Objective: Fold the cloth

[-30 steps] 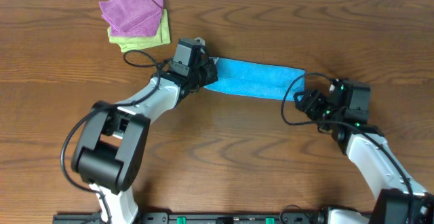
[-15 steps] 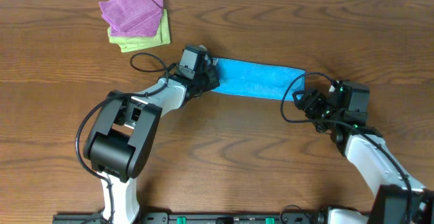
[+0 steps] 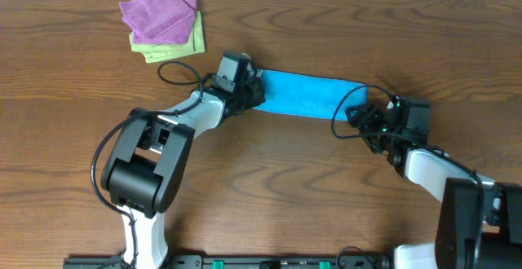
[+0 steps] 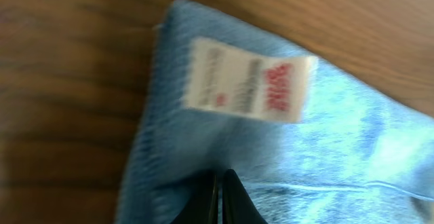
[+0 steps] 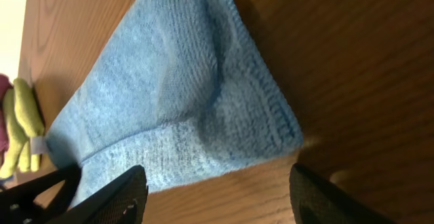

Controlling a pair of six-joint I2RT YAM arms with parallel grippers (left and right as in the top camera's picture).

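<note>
The right gripper grabs the sky-blue cloth by its end (image 3: 353,108) (image 5: 260,137) opposite the white tag next. Then it folds the cloth over toward the cloth's tagged end.
The sky-blue cloth (image 3: 306,95) lies folded into a long strip slanting across the middle of the table. Its white tag (image 4: 247,88) shows at the left end in the left wrist view. My left gripper (image 3: 251,94) sits at that left end, its jaws pressed together on the cloth (image 4: 325,149) edge just below the tag. My right gripper (image 3: 359,121) stands open at the strip's right end. In the right wrist view its dark fingertips (image 5: 112,197) straddle bare wood just short of the cloth (image 5: 169,95) corner, holding nothing.
A purple cloth (image 3: 157,12) lies folded on a light green cloth (image 3: 175,47) at the back left of the wooden table (image 3: 326,196). Black cables loop beside both wrists.
My right gripper has slid left, closer to the cloth's right end. The left arm swung its elbow rightward early on, while its gripper stayed at the cloth's left end.
</note>
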